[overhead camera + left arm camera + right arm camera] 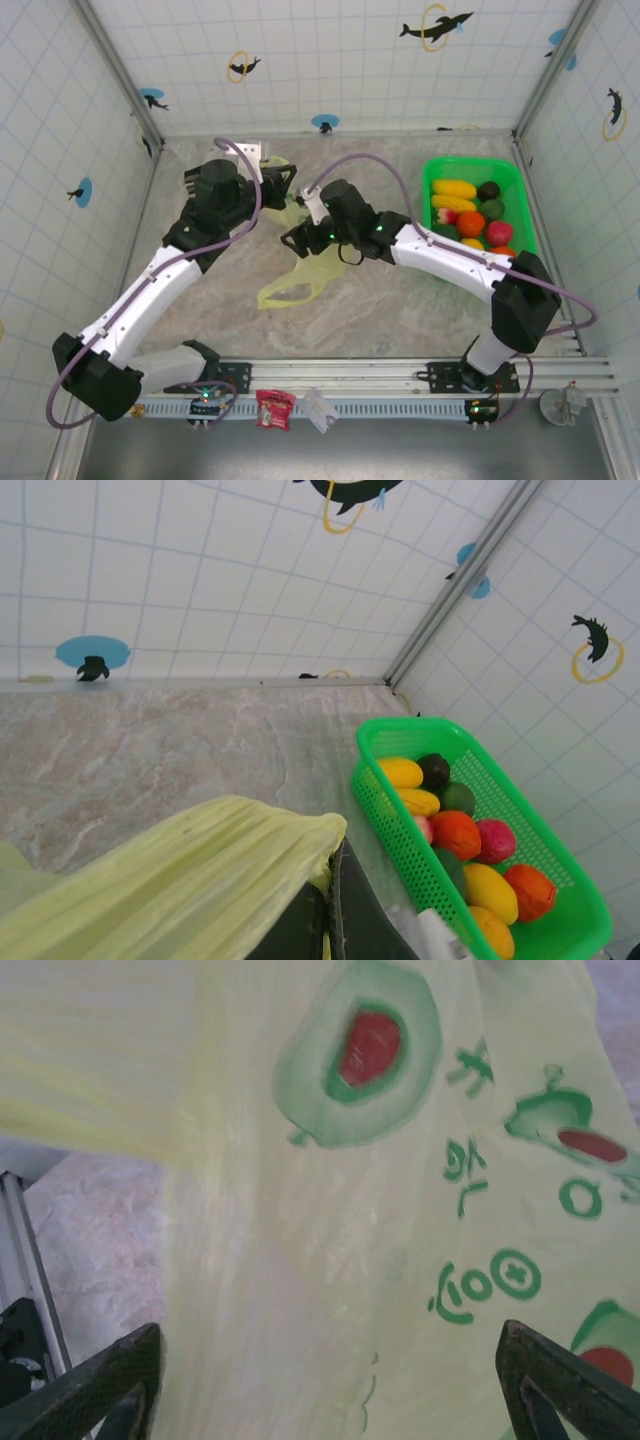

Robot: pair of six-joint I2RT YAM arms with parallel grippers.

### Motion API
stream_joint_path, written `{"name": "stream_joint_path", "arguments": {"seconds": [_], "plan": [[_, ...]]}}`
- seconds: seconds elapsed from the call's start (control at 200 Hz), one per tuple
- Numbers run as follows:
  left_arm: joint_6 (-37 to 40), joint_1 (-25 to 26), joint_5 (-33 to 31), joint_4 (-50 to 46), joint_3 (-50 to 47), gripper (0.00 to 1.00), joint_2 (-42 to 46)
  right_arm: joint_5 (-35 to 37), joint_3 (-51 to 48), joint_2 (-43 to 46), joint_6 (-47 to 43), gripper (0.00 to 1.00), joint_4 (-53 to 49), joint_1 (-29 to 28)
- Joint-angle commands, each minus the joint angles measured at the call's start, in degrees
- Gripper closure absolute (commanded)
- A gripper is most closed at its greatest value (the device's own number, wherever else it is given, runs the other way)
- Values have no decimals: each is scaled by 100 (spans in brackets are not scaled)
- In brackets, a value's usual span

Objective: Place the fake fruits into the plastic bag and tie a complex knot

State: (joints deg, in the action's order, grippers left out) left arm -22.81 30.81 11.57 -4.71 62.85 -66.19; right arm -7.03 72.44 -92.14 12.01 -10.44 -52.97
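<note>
My right gripper pinches the plastic bag's printed side (312, 260) (331, 1348) away from the bag's edge in my left gripper next, to spread it for the fake fruits.
The pale-yellow plastic bag (300, 272) hangs stretched over the middle of the table, its lower end trailing on the surface. My left gripper (284, 184) is shut on the bag's upper edge; in the left wrist view the bunched film (170, 880) is pinched between the black fingers (345, 915). My right gripper (297, 240) is open just right of the bag's middle. In its wrist view the printed bag wall (330, 1210) spans the gap between the wide-apart fingertips (105, 1380). The fake fruits (470, 222) lie in a green tub. No knot is visible.
The green tub (468, 161) stands at the back right against the wall, and its mesh rim (385, 805) shows in the left wrist view. Tiled walls close in the back and both sides. A red sachet (272, 408) lies on the front rail.
</note>
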Motion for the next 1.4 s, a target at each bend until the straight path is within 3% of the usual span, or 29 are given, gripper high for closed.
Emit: {"name": "stream_joint_path", "arguments": {"seconds": [0.0, 0.1, 0.22, 0.42, 0.545, 0.606, 0.801, 0.961, 1.101, 1.211, 1.326, 1.371, 1.396], "plan": [[251, -6, 134, -238, 297, 100, 236, 890, 50, 135, -328, 32, -125, 117], [637, -9, 115, -499, 330, 100, 418, 1117, -310, 532, -383, 68, 94, 521], [1133, -7, 586, -577, 220, 100, 657, 1466, -74, 533, -585, 100, -262, 990], [1680, -10, 1752, -783, 34, 100, 1025, 1872, 492, 600, -560, 100, -183, 1735], [1822, 27, 2825, -694, -95, 100, 1189, 1842, 584, 886, -716, 100, 401, 1802], [1834, 56, 2991, -672, -112, 100, 1188, 1854, 484, 1055, -766, 100, 711, 1803], [1524, 62, 3208, -447, -475, 100, 1198, 2041, 169, 973, -907, 100, 910, 2008], [978, 166, 3300, -442, -1193, 100, 916, 2022, -729, 677, -964, 100, 1418, 2045], [789, 642, 2465, -301, -1664, 100, 792, 1891, -1082, 280, -769, 100, 1692, 2045], [346, 725, 2379, 112, -1794, 100, 822, 1742, -1086, 86, -635, 100, 1729, 2011], [158, 734, 2407, 467, -1821, 100, 786, 1625, -1014, 19, -564, 90, 1666, 2010], [28, 727, 2348, 601, -1834, 100, 769, 1568, -1004, 49, -555, 78, 1638, 2010], [-51, 729, 2216, 664, -1858, 100, 761, 1489, -1002, 91, -543, 66, 1633, 2010]]}}
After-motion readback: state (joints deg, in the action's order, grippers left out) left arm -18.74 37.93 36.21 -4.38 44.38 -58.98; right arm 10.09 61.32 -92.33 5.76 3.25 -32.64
